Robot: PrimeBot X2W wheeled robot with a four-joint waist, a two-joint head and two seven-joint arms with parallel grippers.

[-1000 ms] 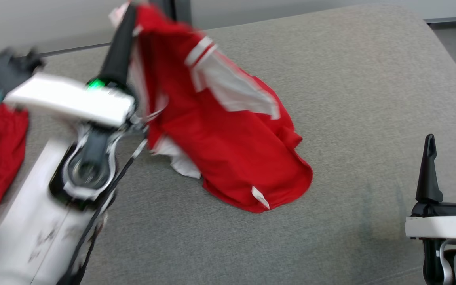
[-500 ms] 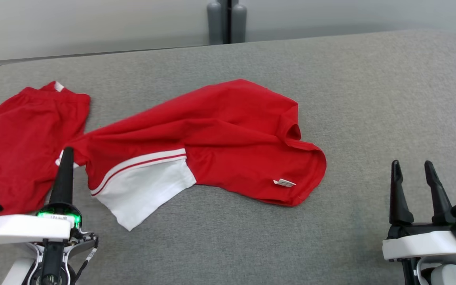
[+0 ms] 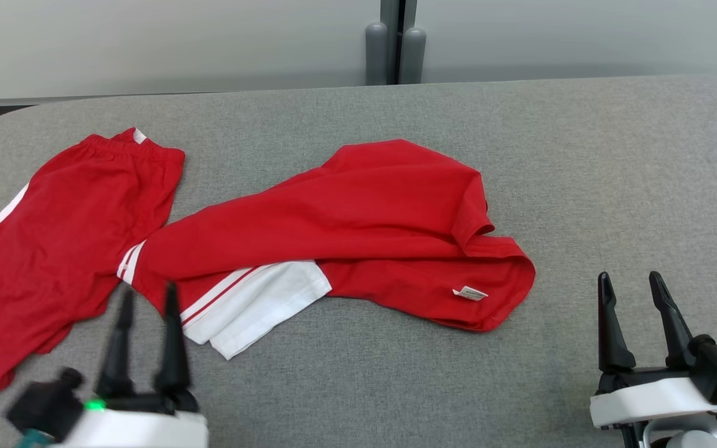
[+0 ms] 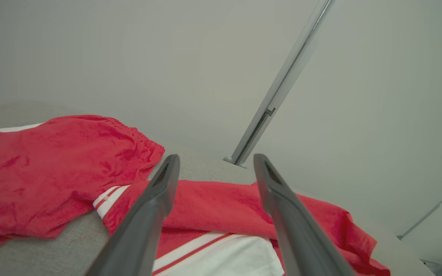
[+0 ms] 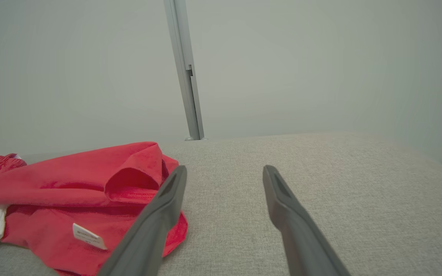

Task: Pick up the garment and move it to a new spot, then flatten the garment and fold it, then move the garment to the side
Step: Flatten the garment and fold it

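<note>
The robot needs to move the red shirt (image 3: 348,224) to a new spot and flatten it, so its left gripper should grab the shirt by its white sleeve (image 3: 225,340) next.
The garment (image 3: 365,224) is a red shirt with a white, red-striped sleeve (image 3: 259,302). It lies crumpled across the middle of the grey table, with a small white label near its right hem. My left gripper (image 3: 148,297) stands open just in front of the shirt's left end, with nothing between its fingers. In the left wrist view the shirt (image 4: 213,203) lies right beyond the left gripper (image 4: 216,159). My right gripper (image 3: 628,280) is open at the lower right, apart from the cloth. The right wrist view shows the shirt's hem (image 5: 71,180) left of the right gripper (image 5: 225,170).
A pair of red shorts (image 3: 60,242) with a white side stripe lies flat at the left, touching the shirt's left end. The grey padded table (image 3: 613,155) stretches bare to the right. A grey wall with a vertical post (image 3: 396,50) runs behind it.
My left gripper held the shirt up a second ago, then set it down. It has now opened, let go and drawn back. The head camera has also shifted.
</note>
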